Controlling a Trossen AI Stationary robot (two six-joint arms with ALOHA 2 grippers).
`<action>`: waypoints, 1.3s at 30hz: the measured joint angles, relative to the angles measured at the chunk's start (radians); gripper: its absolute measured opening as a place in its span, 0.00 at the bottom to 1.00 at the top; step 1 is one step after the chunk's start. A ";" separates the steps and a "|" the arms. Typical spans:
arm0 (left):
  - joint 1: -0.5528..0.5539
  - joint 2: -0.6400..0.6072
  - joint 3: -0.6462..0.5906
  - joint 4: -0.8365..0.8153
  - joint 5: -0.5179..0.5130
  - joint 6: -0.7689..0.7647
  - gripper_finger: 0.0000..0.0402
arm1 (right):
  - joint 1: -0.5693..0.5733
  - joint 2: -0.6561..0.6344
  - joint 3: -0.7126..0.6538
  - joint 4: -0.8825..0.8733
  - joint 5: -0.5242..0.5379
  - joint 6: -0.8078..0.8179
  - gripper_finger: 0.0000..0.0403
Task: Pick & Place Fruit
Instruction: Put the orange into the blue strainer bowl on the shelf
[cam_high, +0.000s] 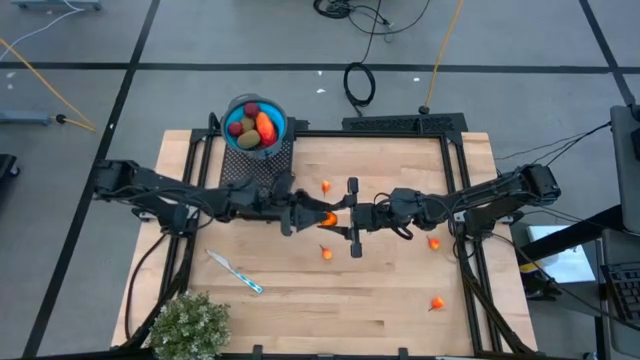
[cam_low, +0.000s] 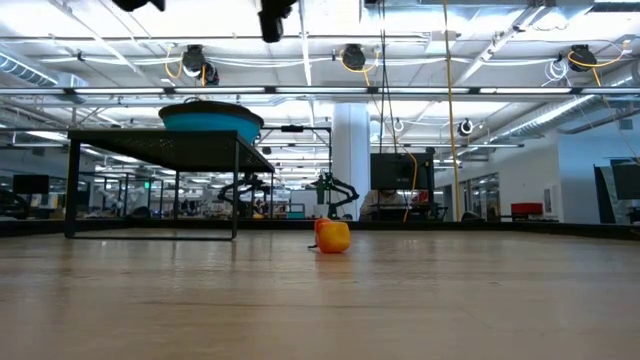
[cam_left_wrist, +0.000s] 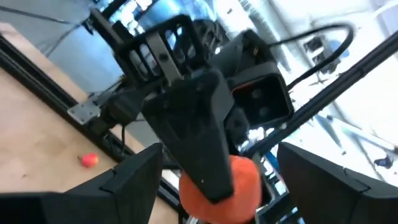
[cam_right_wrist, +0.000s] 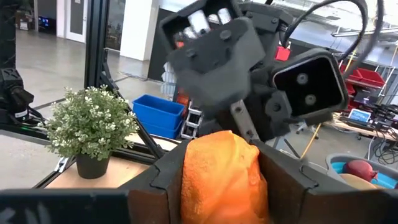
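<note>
The robot's left gripper needs to put the orange fruit piece (cam_high: 326, 218) into the blue bowl (cam_high: 256, 125), so next it needs to grab the piece by its rounded sides.
Both grippers meet above the table's middle, lifted off the wood. My right gripper (cam_high: 338, 217) (cam_right_wrist: 222, 186) is shut on an orange fruit piece (cam_high: 326, 218) (cam_right_wrist: 221, 174). My left gripper (cam_high: 303, 216) (cam_left_wrist: 221, 193) faces it, open, its fingers standing wide on either side of that piece (cam_left_wrist: 239, 180) without touching. A blue bowl (cam_high: 256, 125) on a black wire rack (cam_high: 265, 165) at the far edge holds red, orange and olive fruit. Small orange balls lie on the table (cam_high: 326, 186) (cam_high: 326, 254) (cam_high: 433, 242) (cam_high: 437, 303); one shows in the low view (cam_low: 332, 236). My right gripper pinches the orange fruit piece between its two fingers (cam_right_wrist: 283, 177), coming level from the table's right. The piece's end (cam_right_wrist: 217, 146) sticks out past the fingertips toward the left gripper. It is lifted clear of the table.
A blue-and-white knife (cam_high: 235, 272) lies near the left front. A bushy green plant (cam_high: 190, 325) stands at the near left corner. Black frame rails (cam_high: 455, 180) run along the table's sides and far edge.
</note>
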 joint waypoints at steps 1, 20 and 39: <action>0.000 0.019 0.019 -0.011 0.015 0.005 0.80 | 0.000 0.000 0.000 0.000 0.000 0.000 0.37; 0.057 0.071 0.141 -0.214 0.281 -0.048 0.70 | 0.002 0.000 -0.001 -0.023 0.047 0.000 0.37; 0.074 0.069 0.141 -0.236 0.283 -0.032 0.56 | 0.026 0.000 -0.001 -0.027 0.048 0.000 0.37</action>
